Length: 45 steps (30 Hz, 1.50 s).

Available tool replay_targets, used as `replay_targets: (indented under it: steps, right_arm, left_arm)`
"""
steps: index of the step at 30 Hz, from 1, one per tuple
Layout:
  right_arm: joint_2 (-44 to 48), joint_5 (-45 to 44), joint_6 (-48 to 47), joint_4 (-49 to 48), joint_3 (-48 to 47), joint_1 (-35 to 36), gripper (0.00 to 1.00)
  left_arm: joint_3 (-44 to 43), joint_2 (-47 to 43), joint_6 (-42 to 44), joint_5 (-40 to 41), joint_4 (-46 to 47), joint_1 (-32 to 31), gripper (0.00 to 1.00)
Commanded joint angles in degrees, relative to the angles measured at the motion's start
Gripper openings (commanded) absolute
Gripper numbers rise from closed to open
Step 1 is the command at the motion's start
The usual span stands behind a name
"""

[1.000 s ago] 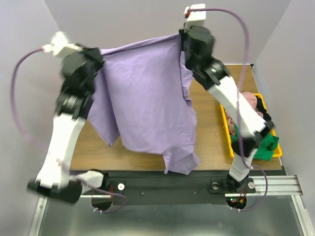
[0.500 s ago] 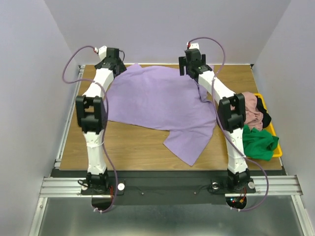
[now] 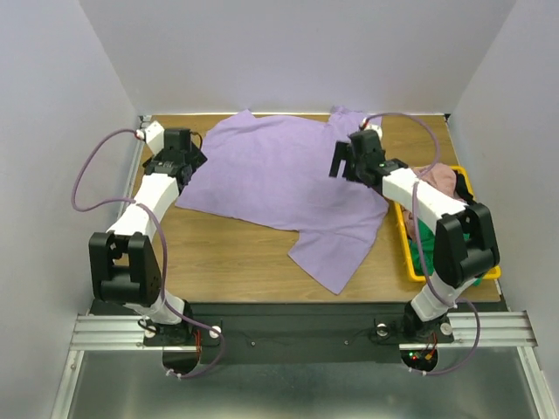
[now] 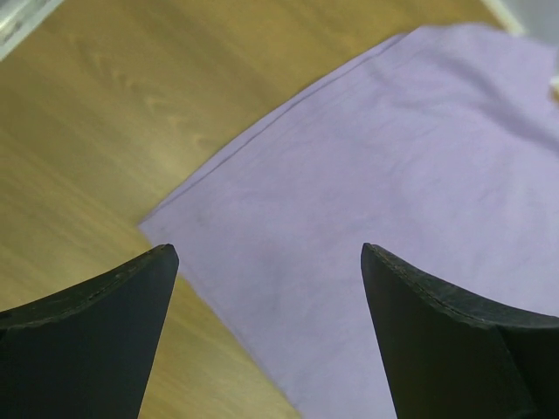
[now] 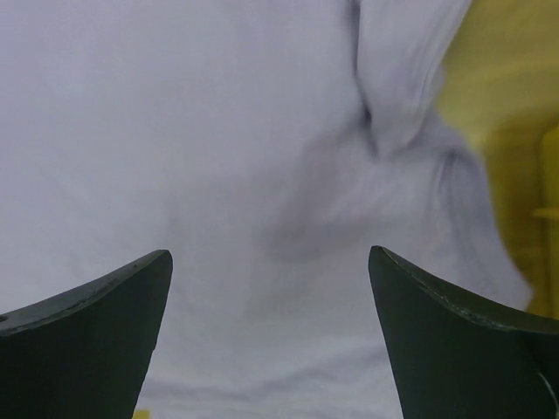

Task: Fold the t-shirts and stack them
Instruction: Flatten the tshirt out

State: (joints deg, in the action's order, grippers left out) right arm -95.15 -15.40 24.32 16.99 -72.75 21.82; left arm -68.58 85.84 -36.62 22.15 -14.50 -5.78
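I need to grab the near hem corner of the lavender t-shirt with my left gripper next, so I can fling the shirt flat for folding.
A lavender t-shirt (image 3: 279, 179) lies spread open on the wooden table (image 3: 218, 257), one sleeve pointing toward the near edge. My left gripper (image 3: 190, 159) hovers open over the shirt's left hem; in the left wrist view its gripper (image 4: 266, 253) frames the lavender cloth (image 4: 393, 175) and its edge, holding nothing. My right gripper (image 3: 343, 161) is open above the shirt's right side; the right wrist view shows its gripper (image 5: 269, 255) over wrinkled lavender cloth (image 5: 218, 131). A dusty pink t-shirt (image 3: 439, 179) and a bright green t-shirt (image 3: 421, 247) lie bunched at the right.
A yellow tray (image 3: 409, 262) at the table's right edge holds the pink and green shirts, partly hidden by my right arm. Grey walls close in on three sides. Bare wood shows at the front left of the table (image 4: 87, 131).
Both grippers opened and let go of the lavender shirt, which went from hanging in the air to lying flat on the table. Both arms have dropped low and drawn back.
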Motion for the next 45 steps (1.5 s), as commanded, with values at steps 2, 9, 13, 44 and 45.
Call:
replay_targets:
  steps: [2, 9, 13, 44, 45]
  right_arm:
    - [-0.04, 7.40, 4.86, 0.41, 6.29, 1.54, 1.00]
    - [6.11, 1.96, 7.67, 0.85, 13.85, 5.59, 1.00]
    - [9.10, 0.55, 9.17, 1.37, 17.54, 7.18, 1.00]
    - [17.37, -8.68, 21.10, 26.58, 18.97, 26.94, 1.00]
    - [17.46, -8.68, 22.17, 27.90, 18.96, 30.00, 1.00]
  left_arm:
    - [6.07, 0.73, -2.66, 0.79, -2.46, 2.96, 0.98]
    - [12.59, 3.36, -3.46, -4.39, 1.58, 9.73, 0.98]
    - [11.72, 6.95, -4.07, -6.24, 4.04, 9.91, 0.97]
    - [15.74, 1.62, -5.74, -3.53, 4.22, 8.77, 0.00]
    - [17.41, 0.13, -6.44, -1.00, 3.70, 8.94, 0.00]
